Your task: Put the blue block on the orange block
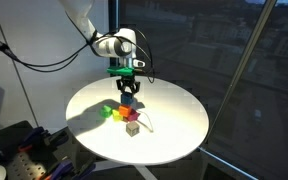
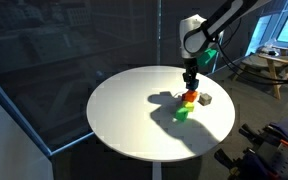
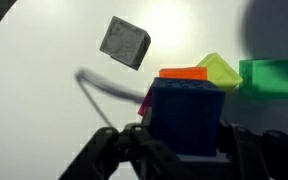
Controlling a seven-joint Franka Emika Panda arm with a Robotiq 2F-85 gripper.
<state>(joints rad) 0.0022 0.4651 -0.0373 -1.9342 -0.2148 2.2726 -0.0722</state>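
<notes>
The blue block is close above the orange block (image 2: 189, 98) and would rest on the orange one, so my gripper should open.
My gripper (image 3: 184, 140) is shut on the blue block (image 3: 185, 112), a dark blue cube that fills the space between the two black fingers in the wrist view. Just behind it lies the orange block (image 3: 184, 73), with only its top edge showing. In both exterior views the gripper (image 1: 129, 98) (image 2: 190, 86) hangs low over the cluster of cubes on the round white table (image 1: 174, 135) (image 2: 134, 110). The orange block (image 2: 189, 98) (image 1: 126, 113) sits directly under the fingers. The blue block is clearly visible between the fingers in the exterior views.
A yellow cube (image 3: 219, 68) (image 1: 116, 113) and a green cube (image 3: 268, 76) (image 2: 182, 114) (image 1: 108, 110) sit beside the orange block. A pale grey cube (image 3: 125, 42) (image 1: 132, 127) (image 2: 206, 99) lies apart. A thin shadow (image 3: 109, 88) runs across the table. Dark windows surround the table.
</notes>
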